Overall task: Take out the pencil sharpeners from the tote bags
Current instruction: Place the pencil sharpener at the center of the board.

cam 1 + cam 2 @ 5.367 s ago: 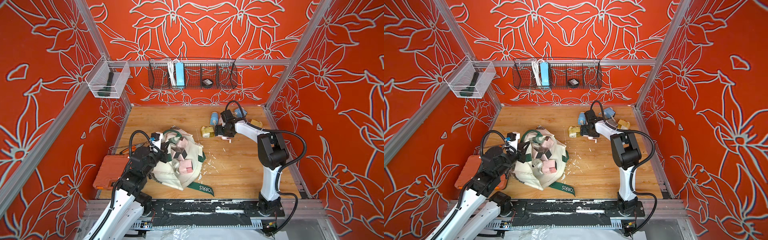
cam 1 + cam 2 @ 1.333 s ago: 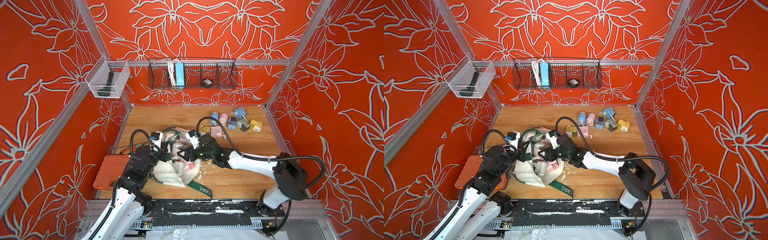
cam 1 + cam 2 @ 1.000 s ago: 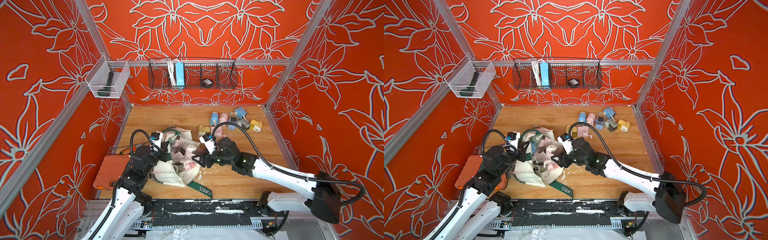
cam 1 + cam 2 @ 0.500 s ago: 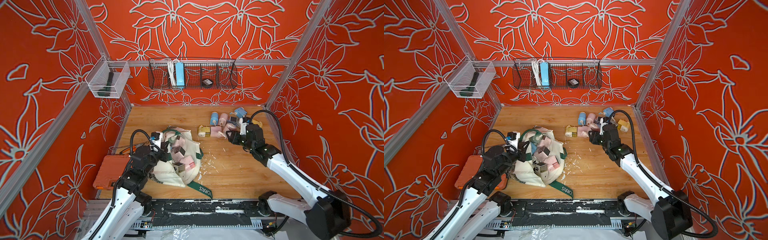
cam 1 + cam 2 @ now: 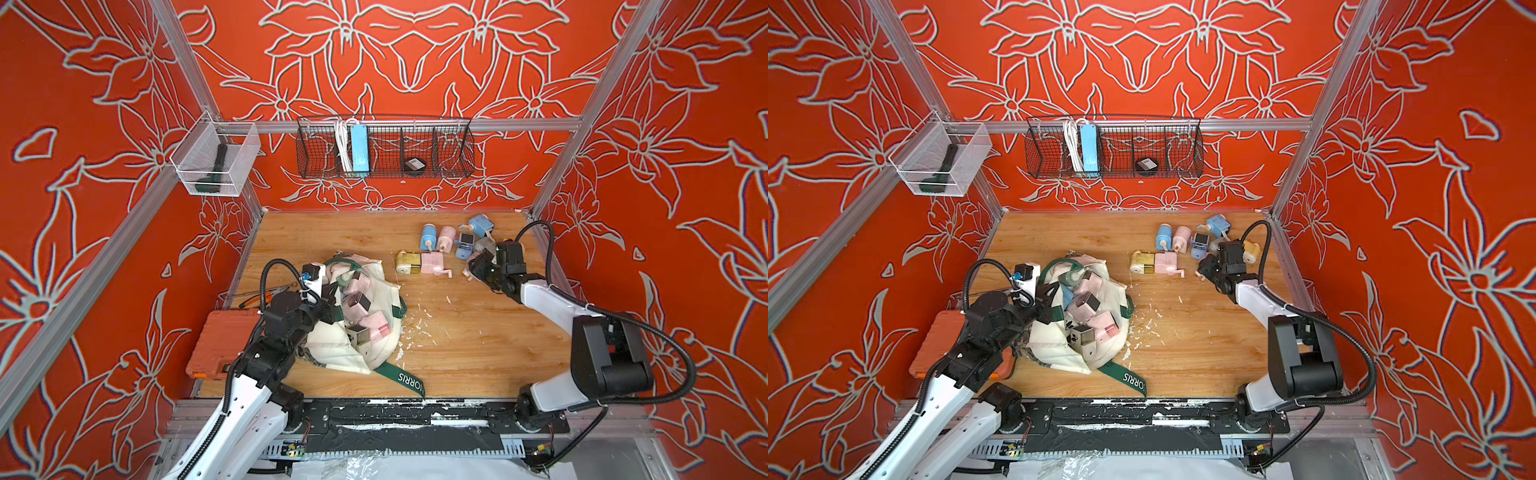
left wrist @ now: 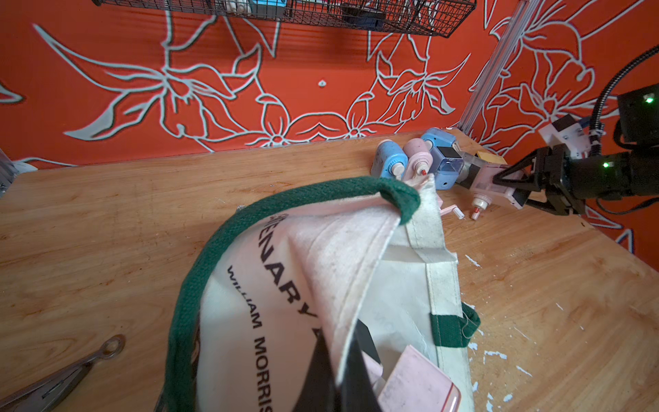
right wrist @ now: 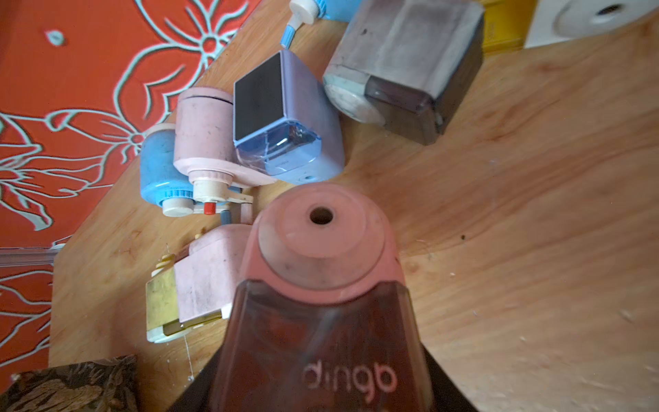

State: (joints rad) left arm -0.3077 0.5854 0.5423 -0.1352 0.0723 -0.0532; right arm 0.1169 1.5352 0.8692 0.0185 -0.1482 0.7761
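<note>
My right gripper should bring the pink sharpener about 5 cm outward and about 4 cm down before opening, as it hangs short of the cluster.
The cream tote bag (image 5: 353,353) (image 5: 1054,345) with green handles lies open at the front left of the wooden floor. Several pencil sharpeners (image 5: 376,330) (image 5: 1100,326), mostly pink, show in its mouth. My left gripper (image 5: 328,300) (image 6: 342,360) is shut on the bag's cloth rim (image 6: 356,271) and holds it up. My right gripper (image 5: 478,269) (image 5: 1209,268) (image 7: 321,378) is shut on a pink sharpener (image 7: 321,249) (image 6: 492,185), low over the floor at the back right. It hangs beside a cluster of loose sharpeners (image 5: 444,245) (image 5: 1179,245).
An orange case (image 5: 216,345) lies left of the bag, with pliers (image 6: 57,381) behind it. On the back wall hangs a wire basket (image 5: 453,149) with a blue power strip (image 5: 359,147). A clear bin (image 5: 216,160) hangs at the left wall. White flecks (image 5: 419,328) litter the floor.
My right arm has swung from the bag's mouth to the back right, carrying the pink sharpener to the cluster. The left gripper has kept its hold on the bag.
</note>
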